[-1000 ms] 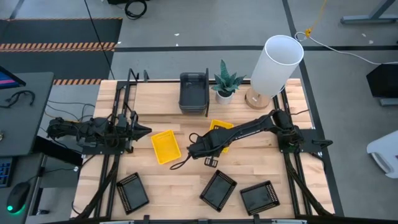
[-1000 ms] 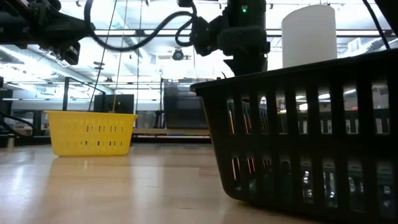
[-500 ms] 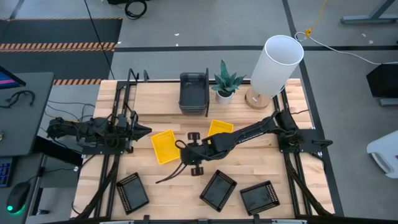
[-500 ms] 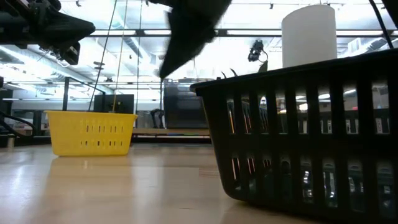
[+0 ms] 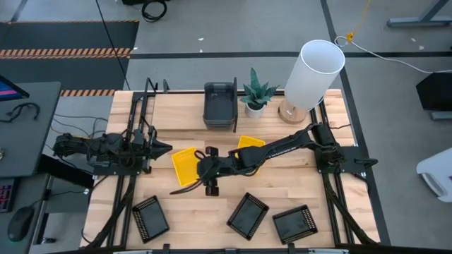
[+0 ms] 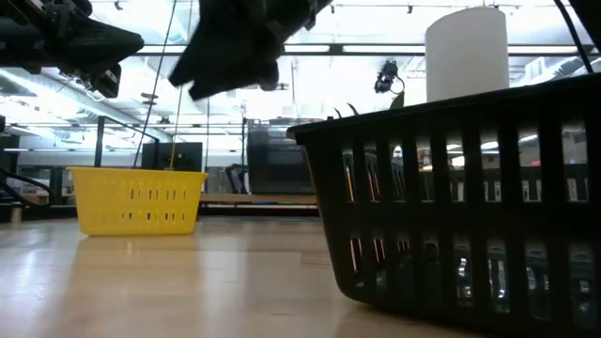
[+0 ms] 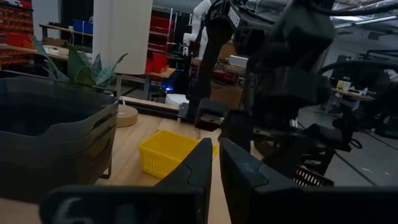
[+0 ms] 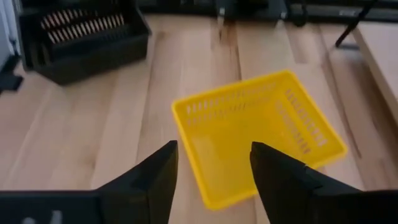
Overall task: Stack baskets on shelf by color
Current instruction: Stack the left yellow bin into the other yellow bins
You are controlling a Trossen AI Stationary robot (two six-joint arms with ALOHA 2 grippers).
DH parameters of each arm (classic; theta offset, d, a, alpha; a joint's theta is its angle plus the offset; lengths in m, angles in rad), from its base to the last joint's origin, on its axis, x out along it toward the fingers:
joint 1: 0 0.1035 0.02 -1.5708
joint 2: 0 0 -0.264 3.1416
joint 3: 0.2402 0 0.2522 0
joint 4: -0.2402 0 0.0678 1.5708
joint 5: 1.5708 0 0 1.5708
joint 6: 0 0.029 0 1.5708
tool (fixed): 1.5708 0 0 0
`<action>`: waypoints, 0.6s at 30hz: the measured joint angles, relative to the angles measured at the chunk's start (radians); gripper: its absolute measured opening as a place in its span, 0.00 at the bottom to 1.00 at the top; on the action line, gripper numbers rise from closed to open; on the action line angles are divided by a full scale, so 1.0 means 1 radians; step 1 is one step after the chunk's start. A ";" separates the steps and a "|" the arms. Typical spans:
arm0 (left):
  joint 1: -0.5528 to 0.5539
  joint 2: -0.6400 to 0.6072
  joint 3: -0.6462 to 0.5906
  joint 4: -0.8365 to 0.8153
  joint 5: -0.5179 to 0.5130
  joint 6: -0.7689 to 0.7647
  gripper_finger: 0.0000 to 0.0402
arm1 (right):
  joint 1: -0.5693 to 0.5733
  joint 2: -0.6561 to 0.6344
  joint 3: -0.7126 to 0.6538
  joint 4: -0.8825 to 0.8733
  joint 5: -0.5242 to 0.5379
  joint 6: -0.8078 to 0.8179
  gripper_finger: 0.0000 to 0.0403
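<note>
My right gripper grabs this yellow basket by its short end's rim [image 8: 193, 155] next, to stack the yellow baskets by color.
One yellow basket [image 5: 182, 166] [image 8: 258, 134] lies flat on the tabletop left of centre. My right gripper [image 5: 201, 170] [image 8: 213, 174] hovers open above its right edge, slanting down, and touches nothing. A second yellow basket [image 5: 248, 147] rests on the table, partly under the right arm. Dark grey baskets [image 5: 220, 106] stand on the shelf [image 5: 176, 116] at the far side. Three black baskets [image 5: 150, 216] [image 5: 248, 212] [image 5: 294, 223] lie along the near edge. My left gripper [image 5: 161, 148] [image 7: 215, 163] waits shut at the table's left, holding nothing.
A potted plant [image 5: 254, 93] and a tall white lamp [image 5: 314, 69] stand at the far right beside the grey baskets. Black frame uprights run along both table sides. Bare wood lies between the yellow baskets and the black ones.
My right gripper has swung toward the table's left, from beside the right yellow basket to above the left one. It has tipped up from pointing steeply down to a shallower slant. The baskets have stayed where they were.
</note>
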 joint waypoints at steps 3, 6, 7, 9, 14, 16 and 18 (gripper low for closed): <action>0.000 0.000 0.000 0.000 0.000 0.000 0.09 | 0.007 0.029 0.002 0.065 0.003 -0.013 0.53; 0.000 0.000 0.000 0.000 0.000 0.000 0.08 | 0.018 0.081 0.010 0.122 -0.001 -0.045 0.54; 0.000 0.000 0.000 0.000 0.000 0.000 0.08 | 0.018 0.101 0.017 0.129 -0.001 -0.052 0.54; 0.000 0.000 0.000 -0.001 0.000 0.000 0.07 | 0.018 0.139 0.036 0.139 -0.010 -0.067 0.54; 0.000 0.000 0.000 -0.001 0.000 0.000 0.08 | 0.003 0.240 0.123 0.147 -0.041 -0.118 0.53; 0.000 0.000 0.000 0.000 0.000 0.000 0.09 | 0.002 0.280 0.162 0.125 -0.036 -0.163 0.52; 0.000 0.000 0.000 0.000 0.000 0.000 0.09 | 0.005 0.314 0.202 0.083 -0.014 -0.204 0.51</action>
